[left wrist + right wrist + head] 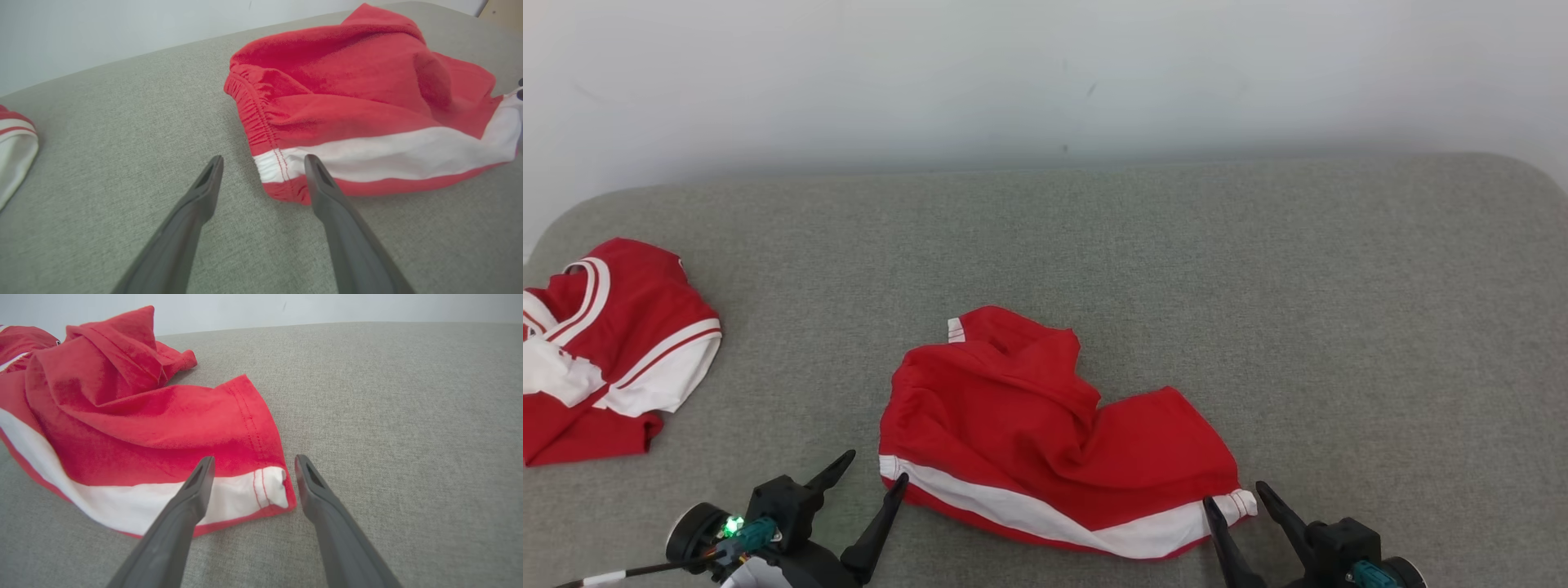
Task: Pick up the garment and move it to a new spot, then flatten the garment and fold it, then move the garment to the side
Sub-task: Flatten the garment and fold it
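Observation:
My left gripper is to pick up the shorts next by the waistband corner (890,469), where the shorts' gathered edge stands up. The body of the shorts (1003,407) is lying slack.
The garment (1045,433) is a pair of red shorts with a white side stripe, lying crumpled near the front of the grey cushion. My left gripper (876,475) is open at the waistband corner (278,171), which lies between its fingertips in the left wrist view (263,161). At the hem corner (269,486) of the garment's other end, my right gripper (1236,494) stands open too, its fingers either side of the white stripe's tip (253,461). Neither gripper holds anything.
A second red and white garment (600,351) lies bunched at the cushion's left edge. The grey cushion (1258,286) runs wide behind and to the right of the shorts. A pale wall (1045,73) stands behind it.

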You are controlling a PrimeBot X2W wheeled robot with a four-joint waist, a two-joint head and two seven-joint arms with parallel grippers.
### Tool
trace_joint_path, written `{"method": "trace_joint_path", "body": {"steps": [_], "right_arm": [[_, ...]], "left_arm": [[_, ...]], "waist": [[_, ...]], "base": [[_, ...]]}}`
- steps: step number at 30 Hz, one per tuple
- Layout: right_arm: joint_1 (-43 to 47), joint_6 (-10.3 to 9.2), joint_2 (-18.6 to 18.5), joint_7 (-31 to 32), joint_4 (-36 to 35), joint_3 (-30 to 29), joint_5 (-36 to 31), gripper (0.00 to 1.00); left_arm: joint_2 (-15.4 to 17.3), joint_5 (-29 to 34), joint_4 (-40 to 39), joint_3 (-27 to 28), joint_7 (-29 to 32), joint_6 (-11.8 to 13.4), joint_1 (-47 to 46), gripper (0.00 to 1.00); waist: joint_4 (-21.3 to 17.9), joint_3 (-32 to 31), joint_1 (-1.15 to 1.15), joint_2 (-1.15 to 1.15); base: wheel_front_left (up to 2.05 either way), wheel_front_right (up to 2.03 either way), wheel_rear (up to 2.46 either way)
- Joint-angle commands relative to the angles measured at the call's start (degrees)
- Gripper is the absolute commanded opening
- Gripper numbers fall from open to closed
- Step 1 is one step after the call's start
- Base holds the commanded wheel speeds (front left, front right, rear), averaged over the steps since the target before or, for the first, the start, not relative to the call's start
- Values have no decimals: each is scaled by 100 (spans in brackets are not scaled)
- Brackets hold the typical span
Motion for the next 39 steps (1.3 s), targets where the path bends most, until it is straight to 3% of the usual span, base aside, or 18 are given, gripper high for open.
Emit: {"method": "trace_joint_path", "body": {"steps": [1,18,19,20,21,28,33,39], "right_arm": [[-69,19,-18,-41,63,52,51,100],[-333,19,-53,-135,356,343,157,100],[-349,19,-46,-133,373,356,164,66],[-369,19,-43,-135,385,367,175,35],[-386,19,-45,-135,401,383,190,0],[-428,19,-87,-188,454,458,281,0],[-276,19,-112,-273,100,283,463,0],[-135,19,-48,-298,-502,90,754,0]], "left_arm": [[49,-163,91,-159,-19,9,-123,100],[238,-1316,290,-1312,-19,9,-715,100],[241,-1362,296,-1358,-19,9,-756,97],[235,-1392,297,-1381,-19,9,-796,38],[231,-1404,286,-1390,-19,9,-822,0],[180,-1327,178,-1252,-19,9,-672,0],[185,-1053,-532,-395,-19,9,-92,0],[190,-541,-1285,132,-19,9,561,0]], "waist": [[-48,41,-1,-1],[-206,147,-1,-1],[-210,158,-1,-1],[-213,165,-1,-1],[-213,170,-1,-1],[-179,84,-1,-1],[-186,-19,-1,-1],[-142,-55,-1,-1]], "base": [[0,0,0],[0,0,0],[0,0,0],[0,0,0],[0,0,0],[0,0,0],[0,0,0],[0,0,0]]}}
